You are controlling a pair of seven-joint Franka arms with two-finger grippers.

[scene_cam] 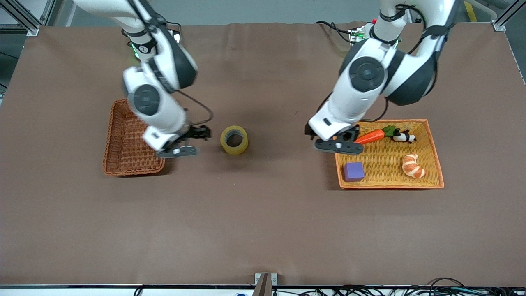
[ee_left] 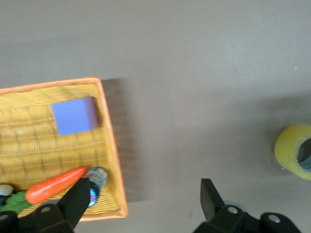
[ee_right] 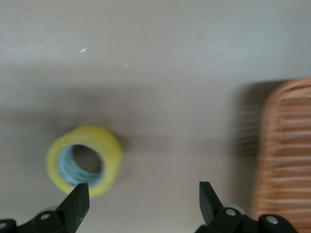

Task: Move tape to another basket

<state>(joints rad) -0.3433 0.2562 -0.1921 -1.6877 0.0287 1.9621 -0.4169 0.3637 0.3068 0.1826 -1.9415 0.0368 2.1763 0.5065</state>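
The tape has to go into the reddish-brown basket, so my right gripper will grab it by its yellow ring side next.
The tape, a yellowish ring with a grey core, rests on the brown table between the two woven containers; it also shows as the tape and the tape. The dark reddish-brown basket sits toward the right arm's end, and its weave shows as the basket. My right gripper hangs open and empty between the basket and the tape, with the right gripper over bare table beside the roll. My left gripper is open and empty over the rim of the orange tray; the left gripper straddles that rim.
The shallow orange tray holds a purple block, a toy carrot, a small panda figure and a croissant. A small round bottle-like thing lies by the carrot. Brown cloth covers the table.
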